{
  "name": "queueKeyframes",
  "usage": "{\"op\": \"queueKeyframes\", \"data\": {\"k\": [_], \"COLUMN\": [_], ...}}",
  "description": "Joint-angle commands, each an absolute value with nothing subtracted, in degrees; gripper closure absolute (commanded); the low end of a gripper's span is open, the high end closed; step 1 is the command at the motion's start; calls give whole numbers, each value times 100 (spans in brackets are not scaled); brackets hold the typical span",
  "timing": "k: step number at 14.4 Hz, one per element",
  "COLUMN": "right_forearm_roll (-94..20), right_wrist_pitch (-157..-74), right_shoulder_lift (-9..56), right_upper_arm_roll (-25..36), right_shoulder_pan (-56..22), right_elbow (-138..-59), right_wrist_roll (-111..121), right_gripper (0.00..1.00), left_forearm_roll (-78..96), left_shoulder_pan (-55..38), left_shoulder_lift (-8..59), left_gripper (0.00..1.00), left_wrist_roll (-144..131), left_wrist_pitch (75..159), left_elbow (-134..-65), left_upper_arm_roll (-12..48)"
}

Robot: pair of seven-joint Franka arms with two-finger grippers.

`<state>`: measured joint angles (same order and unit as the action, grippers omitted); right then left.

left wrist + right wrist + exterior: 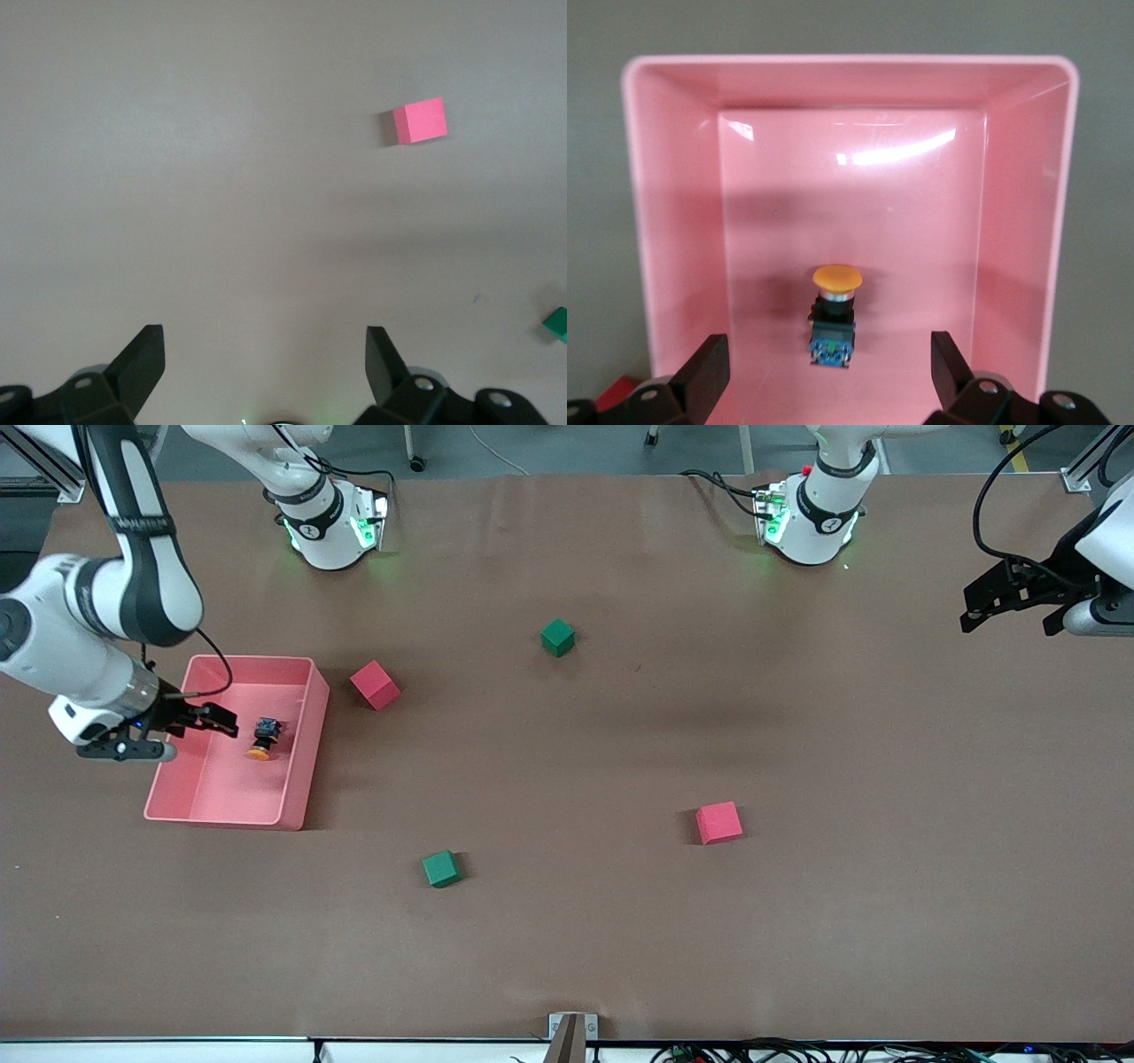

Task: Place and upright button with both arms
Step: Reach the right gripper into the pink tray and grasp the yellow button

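Observation:
The robot's right gripper will next grab the button by its dark body to stand it upright, and the button's orange cap will stay free on top.
The button lies on its side in a pink bin toward the right arm's end of the table, its orange cap pointing toward the front camera. In the right wrist view the button lies on the bin's floor, just ahead of the gap between the fingers. My right gripper is open and empty, low over the bin beside the button; it also shows in its wrist view. My left gripper waits open and empty, up over the left arm's end of the table, and shows in its wrist view.
Loose cubes lie on the brown table: a red cube beside the bin, a green cube nearer the bases, a green cube and a red cube nearer the front camera. The left wrist view shows a red cube.

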<state>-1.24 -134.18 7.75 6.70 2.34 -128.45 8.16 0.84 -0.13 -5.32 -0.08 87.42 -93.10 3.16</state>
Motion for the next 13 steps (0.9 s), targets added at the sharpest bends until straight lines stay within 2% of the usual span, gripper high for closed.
{"op": "queueKeyframes", "data": {"k": [1, 10, 13], "right_forearm_roll": [-62, -97, -158], "right_wrist_pitch": [-14016, -14871, -14958], "right_shoulder_lift": [1010, 1959, 2118], "right_upper_arm_roll": [615, 571, 484], "right_shoulder_pan": [299, 255, 272], "right_elbow": [-13121, -13149, -13148], "right_wrist_roll": [791, 782, 782], "right_gripper": [1, 5, 17], "left_forearm_roll": [79, 79, 79], "left_shoulder_pan": [-35, -44, -44], "left_shoulder_lift": [-562, -554, -545], "left_gripper": [0, 0, 0], "left_wrist_roll": [-97, -193, -193], "left_wrist_pitch": [8763, 8754, 8763], "left_elbow": [-9281, -9290, -9290], "left_upper_arm_roll": [316, 439, 448]}}
